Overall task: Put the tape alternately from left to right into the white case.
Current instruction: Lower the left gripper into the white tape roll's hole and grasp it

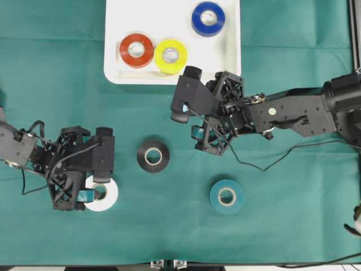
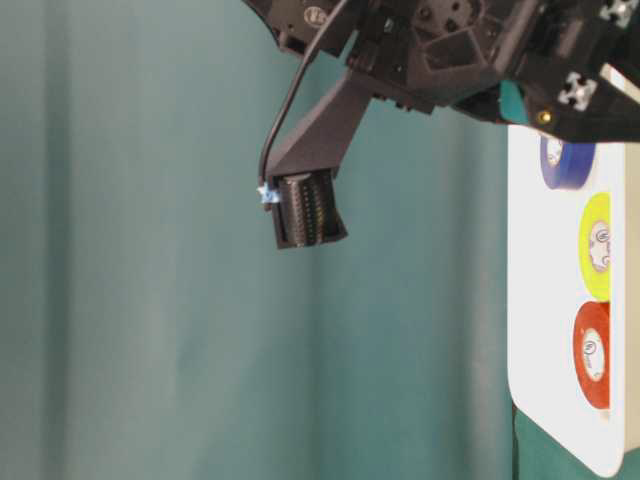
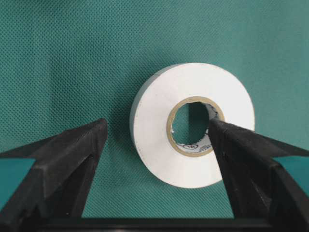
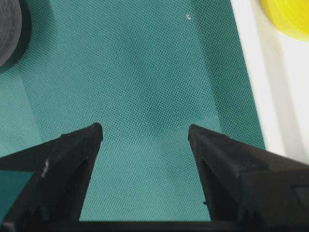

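I should grab the white tape with my left gripper next, by the side of its ring beside the core hole (image 3: 153,124), because the white tape is wider than my open fingers.
The white case (image 1: 225,62) at the back holds the red tape (image 1: 136,50), yellow tape (image 1: 171,56) and blue tape (image 1: 208,18). On the green cloth lie the black tape (image 1: 153,156), teal tape (image 1: 227,196) and white tape (image 1: 101,193). My left gripper (image 3: 157,124) is open and low over the white tape (image 3: 193,130). One finger stands at the roll's core hole and the other outside its left wall. My right gripper (image 4: 145,130) is open over bare cloth just in front of the case (image 4: 260,82), between the yellow tape (image 4: 287,17) and the black tape (image 4: 9,29).
A green cloth (image 1: 282,226) covers the table. The right arm (image 1: 293,113) stretches in from the right edge, with a cable (image 1: 271,164) trailing below it. The table-level view shows the case (image 2: 540,300) at the right under the right arm (image 2: 450,50).
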`<act>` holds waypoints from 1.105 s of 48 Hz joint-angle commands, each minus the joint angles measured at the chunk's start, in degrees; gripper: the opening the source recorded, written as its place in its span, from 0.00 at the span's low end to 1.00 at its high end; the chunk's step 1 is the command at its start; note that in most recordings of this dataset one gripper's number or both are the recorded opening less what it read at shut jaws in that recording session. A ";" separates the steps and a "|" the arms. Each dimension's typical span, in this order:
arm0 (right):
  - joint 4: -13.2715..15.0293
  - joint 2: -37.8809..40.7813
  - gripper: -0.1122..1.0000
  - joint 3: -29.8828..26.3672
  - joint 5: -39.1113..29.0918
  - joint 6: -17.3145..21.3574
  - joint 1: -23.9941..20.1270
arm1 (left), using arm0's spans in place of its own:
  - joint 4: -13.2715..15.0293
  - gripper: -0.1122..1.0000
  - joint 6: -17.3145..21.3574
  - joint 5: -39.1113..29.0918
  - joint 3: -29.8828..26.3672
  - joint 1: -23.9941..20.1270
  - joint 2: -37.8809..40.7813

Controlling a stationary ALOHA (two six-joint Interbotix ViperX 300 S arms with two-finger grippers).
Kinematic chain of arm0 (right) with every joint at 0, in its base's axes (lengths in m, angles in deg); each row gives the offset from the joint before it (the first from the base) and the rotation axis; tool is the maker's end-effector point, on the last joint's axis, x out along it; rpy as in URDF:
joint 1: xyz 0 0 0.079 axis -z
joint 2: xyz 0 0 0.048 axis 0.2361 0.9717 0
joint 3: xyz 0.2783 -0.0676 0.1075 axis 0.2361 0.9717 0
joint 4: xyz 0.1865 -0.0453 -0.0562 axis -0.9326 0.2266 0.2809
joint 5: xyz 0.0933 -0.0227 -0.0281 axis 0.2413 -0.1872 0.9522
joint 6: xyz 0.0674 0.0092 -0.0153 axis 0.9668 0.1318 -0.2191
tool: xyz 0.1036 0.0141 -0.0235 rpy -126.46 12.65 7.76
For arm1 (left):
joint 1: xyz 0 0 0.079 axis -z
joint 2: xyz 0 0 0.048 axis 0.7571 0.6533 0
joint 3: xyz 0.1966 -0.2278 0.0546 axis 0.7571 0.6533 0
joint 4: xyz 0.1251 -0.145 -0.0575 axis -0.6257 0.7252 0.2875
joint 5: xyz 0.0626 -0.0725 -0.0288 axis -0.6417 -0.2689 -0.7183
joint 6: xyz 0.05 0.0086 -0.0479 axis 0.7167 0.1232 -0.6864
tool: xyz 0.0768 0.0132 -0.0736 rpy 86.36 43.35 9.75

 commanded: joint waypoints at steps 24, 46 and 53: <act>0.18 -1.76 0.81 0.26 1.76 -0.09 -0.18 | -0.09 0.83 0.18 1.58 -1.49 0.18 4.39; 0.18 -1.67 0.81 0.35 1.76 -0.09 -0.18 | -0.09 0.57 0.53 2.11 -1.23 0.09 5.36; 0.18 -1.67 0.81 0.35 1.85 -0.09 -0.18 | -0.09 0.22 0.79 2.11 -1.41 0.18 4.75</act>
